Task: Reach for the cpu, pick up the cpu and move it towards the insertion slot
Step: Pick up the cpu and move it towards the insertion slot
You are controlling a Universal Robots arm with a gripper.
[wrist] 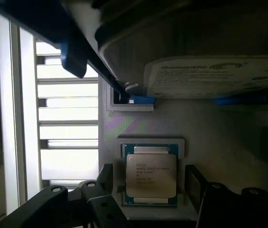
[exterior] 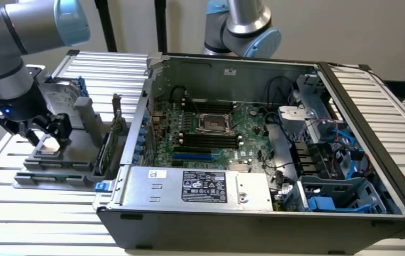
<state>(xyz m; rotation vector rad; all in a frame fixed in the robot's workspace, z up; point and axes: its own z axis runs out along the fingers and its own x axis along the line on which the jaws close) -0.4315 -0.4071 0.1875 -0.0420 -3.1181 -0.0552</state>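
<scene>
My gripper picks up the chip by its side edges next, since the holder's raised rim wraps the chip's ends and leaves those edges open.
The cpu (wrist: 151,175) is a small square chip with a silver metal face. It lies flat in a pale recess of a grey holder (exterior: 57,172) at the exterior view's left, outside the computer case. My gripper (wrist: 148,176) hangs just above it, open, with one dark finger (wrist: 106,176) on each side of the chip and not touching it. In the exterior view the gripper (exterior: 47,133) stands over the pale chip (exterior: 50,144). The insertion slot (exterior: 213,124), a square socket with a metal frame, sits on the motherboard inside the case.
A silver hard drive (wrist: 214,76) with a blue bracket stands close behind the chip on the same holder. The open computer case (exterior: 259,213) lies to the exterior view's right, with its power supply (exterior: 202,188) at the front, memory slots, cables and drive bays (exterior: 338,194).
</scene>
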